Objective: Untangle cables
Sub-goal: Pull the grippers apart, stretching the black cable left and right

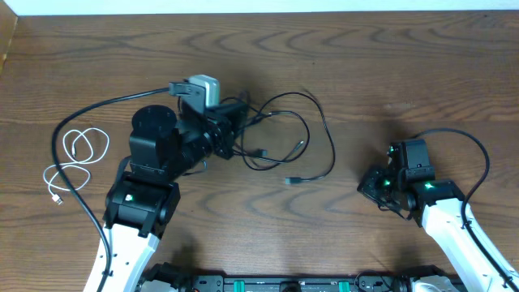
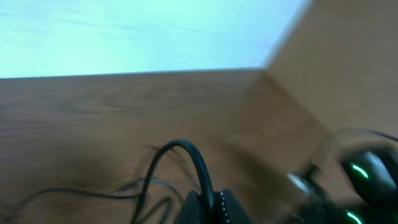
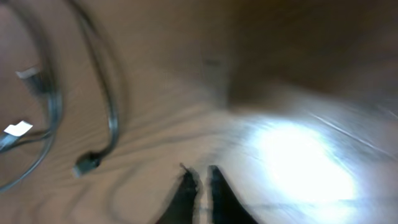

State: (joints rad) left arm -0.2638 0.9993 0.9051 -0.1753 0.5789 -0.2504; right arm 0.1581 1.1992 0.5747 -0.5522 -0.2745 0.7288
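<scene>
I need to grab the black cable's outer loop with my right gripper on the loop's far side, close to my left gripper. Then the cables can be untangled.
Two thin black cables lie in tangled loops at the table's middle, with one plug end free at the front. My left gripper is at their left edge. In the left wrist view it is shut on a black cable that arches up out of the fingers. The white cable lies coiled by itself at the far left. My right gripper hovers right of the tangle. In the blurred right wrist view it stands a crack open with nothing in it, and a black cable and plug lie to its left.
The left arm's thick black cable arcs over the table beside the white coil. The right arm's own cable loops at the right. The table's far edge runs along a white wall.
</scene>
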